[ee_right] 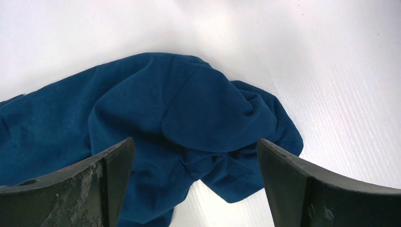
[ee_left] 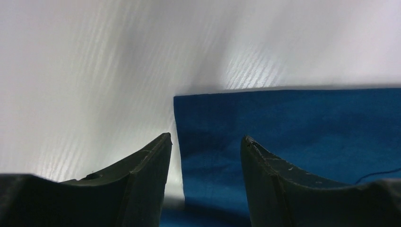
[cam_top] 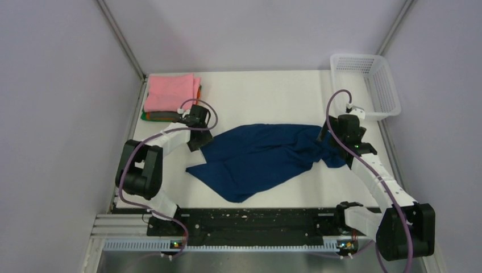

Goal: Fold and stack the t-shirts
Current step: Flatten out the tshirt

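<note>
Next, the right gripper picks up the navy t-shirt [cam_top: 262,157] by its bunched end [cam_top: 328,144], opposite the left gripper's corner of the t-shirt, to stretch it for folding.
A dark navy t-shirt [cam_top: 262,157] lies rumpled and spread across the middle of the white table. A folded pink t-shirt [cam_top: 169,91] tops a stack at the back left, with orange and green folded edges [cam_top: 156,116] below it. My left gripper [cam_top: 200,143] is open at the navy shirt's left corner; the left wrist view shows the cloth's edge [ee_left: 283,132] lying between the open fingers [ee_left: 142,175]. My right gripper [cam_top: 331,149] is open above the shirt's bunched right end [ee_right: 189,118], holding nothing.
A white plastic lattice basket [cam_top: 366,82] stands at the back right corner. Grey walls enclose the table on three sides. A black rail [cam_top: 250,224] with the arm bases runs along the near edge.
</note>
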You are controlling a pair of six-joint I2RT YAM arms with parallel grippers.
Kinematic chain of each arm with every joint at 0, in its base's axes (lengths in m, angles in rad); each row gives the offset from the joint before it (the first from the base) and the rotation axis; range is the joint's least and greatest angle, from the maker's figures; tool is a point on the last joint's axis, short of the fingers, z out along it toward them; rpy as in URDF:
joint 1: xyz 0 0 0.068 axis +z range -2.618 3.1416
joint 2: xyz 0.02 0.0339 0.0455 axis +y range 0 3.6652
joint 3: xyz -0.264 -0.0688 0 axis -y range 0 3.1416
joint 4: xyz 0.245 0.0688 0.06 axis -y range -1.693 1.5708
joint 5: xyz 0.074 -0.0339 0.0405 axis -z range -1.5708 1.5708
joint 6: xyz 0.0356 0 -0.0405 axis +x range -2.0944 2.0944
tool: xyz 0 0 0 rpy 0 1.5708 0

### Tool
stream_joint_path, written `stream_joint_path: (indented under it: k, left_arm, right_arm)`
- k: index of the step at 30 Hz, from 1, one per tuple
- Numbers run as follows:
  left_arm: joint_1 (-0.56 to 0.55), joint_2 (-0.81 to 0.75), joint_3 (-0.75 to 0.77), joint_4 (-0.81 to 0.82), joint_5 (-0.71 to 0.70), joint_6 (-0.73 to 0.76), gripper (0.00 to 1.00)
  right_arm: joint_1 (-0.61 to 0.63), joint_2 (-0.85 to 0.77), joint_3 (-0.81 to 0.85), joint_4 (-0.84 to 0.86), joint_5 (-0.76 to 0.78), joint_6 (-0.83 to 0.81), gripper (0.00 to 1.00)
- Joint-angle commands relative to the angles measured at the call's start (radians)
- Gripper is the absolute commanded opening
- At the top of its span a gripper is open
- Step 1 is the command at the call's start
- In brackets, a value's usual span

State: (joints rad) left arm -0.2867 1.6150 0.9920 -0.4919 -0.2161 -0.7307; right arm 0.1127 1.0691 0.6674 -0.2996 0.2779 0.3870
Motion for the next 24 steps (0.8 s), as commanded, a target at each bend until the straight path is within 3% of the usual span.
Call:
stream_joint_path:
  k: [1, 4, 8, 10, 12, 13, 16, 19, 24]
  left_arm:
    - [0.003, 0.068, 0.024, -0.001, 0.035, -0.022, 0.61]
    - [0.001, 0.093, 0.024, 0.039, 0.096, -0.023, 0.60]
    - [-0.003, 0.125, 0.017, 0.088, 0.173, -0.022, 0.50]
    - [-0.006, 0.151, 0.031, 0.105, 0.207, -0.016, 0.37]
    - [-0.008, 0.178, 0.054, 0.110, 0.210, -0.011, 0.05]
    - [-0.008, 0.188, 0.064, 0.111, 0.227, -0.008, 0.00]
    - [-0.008, 0.174, 0.065, 0.129, 0.241, 0.006, 0.00]
    - [-0.008, 0.102, 0.040, 0.136, 0.167, 0.017, 0.00]
    - [-0.008, -0.015, -0.019, 0.142, 0.070, 0.040, 0.00]
  right_arm:
    - [-0.011, -0.025, 0.001, 0.013, 0.021, 0.009, 0.99]
    - [-0.012, -0.026, 0.000, 0.013, 0.026, 0.010, 0.99]
    - [-0.012, -0.024, 0.000, 0.015, 0.028, 0.013, 0.99]
    - [-0.013, -0.021, 0.000, 0.015, 0.029, 0.014, 0.99]
    - [-0.013, -0.018, -0.001, 0.014, 0.029, 0.015, 0.99]
    - [-0.013, -0.018, -0.002, 0.015, 0.031, 0.015, 0.99]
    - [-0.014, -0.015, -0.005, 0.011, 0.044, 0.022, 0.99]
    - [-0.038, -0.009, -0.007, -0.002, 0.048, 0.052, 0.99]
    - [-0.165, 0.044, -0.027, -0.004, -0.040, 0.130, 0.98]
